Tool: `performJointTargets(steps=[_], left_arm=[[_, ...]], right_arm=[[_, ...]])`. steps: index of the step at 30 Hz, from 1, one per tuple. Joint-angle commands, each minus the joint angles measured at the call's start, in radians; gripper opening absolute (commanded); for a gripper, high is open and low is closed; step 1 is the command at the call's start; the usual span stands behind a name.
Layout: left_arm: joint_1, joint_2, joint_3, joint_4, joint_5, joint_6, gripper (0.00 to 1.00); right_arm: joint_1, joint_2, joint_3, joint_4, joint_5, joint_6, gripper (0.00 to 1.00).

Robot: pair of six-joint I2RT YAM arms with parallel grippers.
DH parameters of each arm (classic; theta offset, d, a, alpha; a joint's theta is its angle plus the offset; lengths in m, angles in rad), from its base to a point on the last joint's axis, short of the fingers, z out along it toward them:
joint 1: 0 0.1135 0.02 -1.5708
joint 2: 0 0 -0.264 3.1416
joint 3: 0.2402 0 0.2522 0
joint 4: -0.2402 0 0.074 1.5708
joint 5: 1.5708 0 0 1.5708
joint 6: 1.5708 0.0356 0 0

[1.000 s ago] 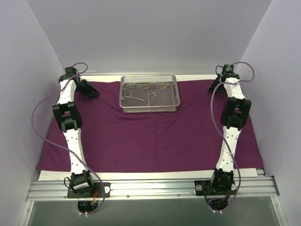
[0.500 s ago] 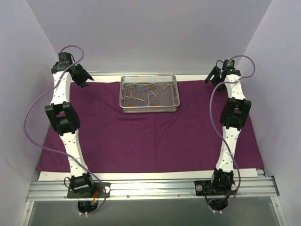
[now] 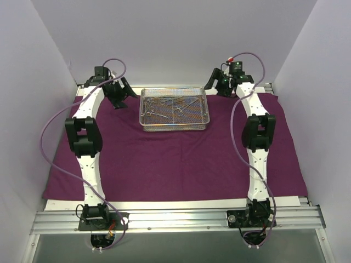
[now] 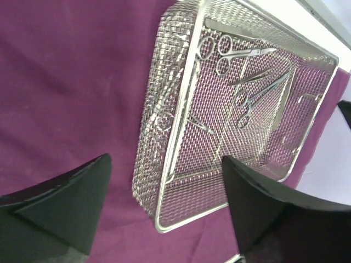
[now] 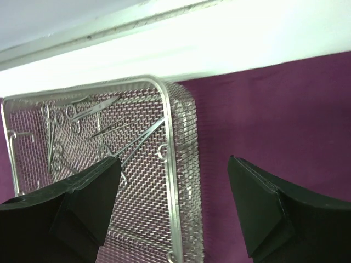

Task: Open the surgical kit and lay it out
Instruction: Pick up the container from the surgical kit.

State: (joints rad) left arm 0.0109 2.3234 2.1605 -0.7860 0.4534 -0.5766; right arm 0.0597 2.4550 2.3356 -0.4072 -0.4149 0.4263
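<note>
The wire-mesh tray's end rim (image 3: 206,104) opposite my left gripper is the part my right gripper should grab next, to carry the tray level across the cloth.
The deep-purple cloth wrap (image 3: 175,164) lies spread flat over the table. On its far middle stands the silver wire-mesh tray (image 3: 174,125), with several slim steel ring-handled instruments (image 3: 171,104) lying loose inside. My left gripper (image 3: 125,94) hovers open just off the tray's left end. In the left wrist view, my left gripper (image 4: 165,161) frames a corner of the tray (image 4: 181,109), and the instruments (image 4: 247,82) show inside. My right gripper (image 3: 213,86) hovers open off the tray's far right corner. In the right wrist view, my right gripper (image 5: 174,160) straddles the tray rim (image 5: 167,137) without touching.
A white table strip (image 3: 164,86) runs behind the cloth. Pale walls close in on the left, right and back. An aluminium rail (image 3: 175,219) carries both arm bases at the near edge. Purple cables (image 3: 49,131) loop beside each arm.
Both grippers have left the cloth's far corners and swung inward to the tray's two ends. Their jaws have spread wider.
</note>
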Motion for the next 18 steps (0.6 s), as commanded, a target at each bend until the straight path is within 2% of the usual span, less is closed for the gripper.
performJointTargets(steps=[1,6,11,16,18], left_arm=[[-0.043,-0.004,0.05,0.033,-0.004,0.027,0.94],[-0.084,-0.001,0.091,-0.03,-0.103,0.067,0.94],[-0.117,0.016,0.131,-0.074,-0.191,0.09,0.94],[-0.158,0.011,0.113,-0.085,-0.272,0.103,0.94],[-0.169,0.046,0.151,-0.131,-0.295,0.1,0.94]], right_arm=[[0.025,-0.074,-0.033,0.004,-0.033,0.019,0.8],[0.075,-0.073,-0.044,-0.088,0.079,-0.032,0.78],[0.089,-0.099,-0.107,-0.105,0.154,-0.061,0.77],[0.088,-0.094,-0.122,-0.114,0.163,-0.07,0.69],[0.089,-0.087,-0.128,-0.11,0.15,-0.069,0.66]])
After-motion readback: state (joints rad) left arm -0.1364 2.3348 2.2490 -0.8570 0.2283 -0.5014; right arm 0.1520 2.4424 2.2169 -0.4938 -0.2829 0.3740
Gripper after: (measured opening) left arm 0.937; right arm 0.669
